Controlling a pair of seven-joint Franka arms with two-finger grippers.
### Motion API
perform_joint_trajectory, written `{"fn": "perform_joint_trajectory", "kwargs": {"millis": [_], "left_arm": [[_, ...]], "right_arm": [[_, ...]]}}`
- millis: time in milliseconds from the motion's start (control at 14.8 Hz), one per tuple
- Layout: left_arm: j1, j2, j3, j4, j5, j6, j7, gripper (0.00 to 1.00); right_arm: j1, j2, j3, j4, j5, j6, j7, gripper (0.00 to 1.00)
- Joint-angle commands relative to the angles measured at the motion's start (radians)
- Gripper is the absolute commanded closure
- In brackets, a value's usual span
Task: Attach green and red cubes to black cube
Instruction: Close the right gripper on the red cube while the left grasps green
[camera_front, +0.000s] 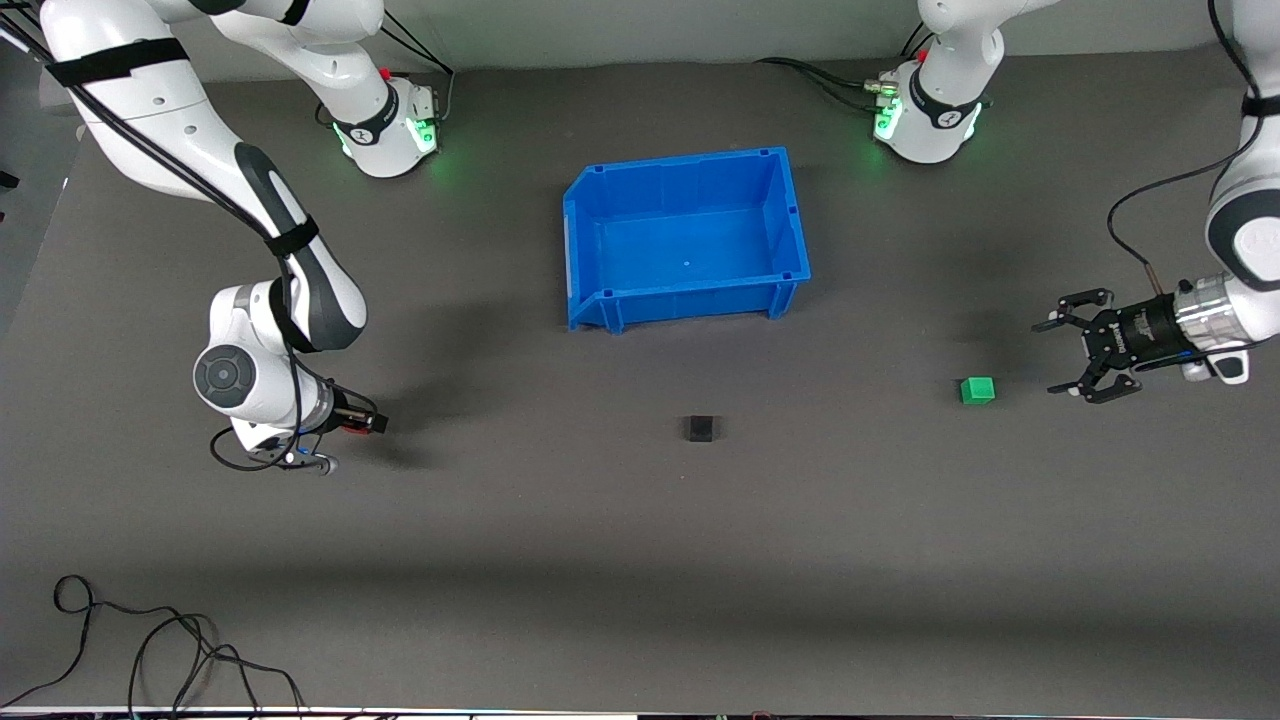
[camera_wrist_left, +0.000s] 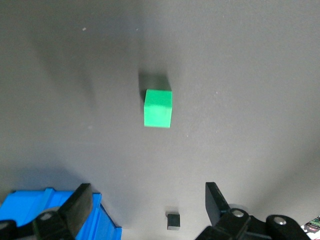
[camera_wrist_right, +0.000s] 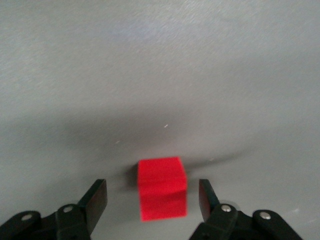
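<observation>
Next, my left gripper grabs the green cube (camera_front: 977, 390) by two opposite sides to attach it to the black cube (camera_front: 702, 428).
The green cube (camera_front: 977, 390) sits on the grey mat toward the left arm's end; it also shows in the left wrist view (camera_wrist_left: 158, 108). My left gripper (camera_front: 1055, 357) is open and empty, high above the table and apart from the green cube. The black cube (camera_front: 702, 428) sits mid-table, nearer the front camera than the blue bin, and shows in the left wrist view (camera_wrist_left: 173, 220). My right gripper (camera_front: 365, 423) is low at the mat, open, with the red cube (camera_wrist_right: 162, 188) between its fingers (camera_wrist_right: 97, 200), gaps on both sides. Only a red sliver (camera_front: 352, 428) shows in the front view.
A blue bin (camera_front: 690, 300) stands mid-table, farther from the front camera than the black cube; its corner shows in the left wrist view (camera_wrist_left: 50, 207). Loose black cables (camera_front: 150, 650) lie at the front edge toward the right arm's end.
</observation>
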Motion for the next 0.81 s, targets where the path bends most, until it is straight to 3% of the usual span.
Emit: {"fn": "perform_joint_trajectory", "kwargs": {"millis": [0, 203, 339, 475, 746], "left_arm": [[0.010, 0.049, -0.009, -0.029, -0.070, 0.069, 0.120, 0.00], [-0.004, 0.123, -0.012, -0.034, -0.139, 0.130, 0.195, 0.00], [-0.006, 0.143, -0.012, -0.047, -0.174, 0.153, 0.258, 0.00], [-0.007, 0.162, -0.013, -0.052, -0.191, 0.169, 0.298, 0.00], [-0.021, 0.194, -0.032, -0.052, -0.196, 0.218, 0.300, 0.00]], "right_arm": [[-0.005, 0.036, 0.000, 0.035, -0.041, 0.005, 0.027, 0.17], [-0.005, 0.038, 0.000, 0.035, -0.039, 0.002, 0.028, 0.27], [-0.005, 0.036, 0.000, 0.035, -0.039, -0.001, 0.028, 0.39], [-0.004, 0.033, 0.000, 0.035, -0.039, -0.004, 0.027, 0.64], [0.008, 0.012, 0.000, 0.036, -0.039, -0.011, 0.028, 0.73]]}}
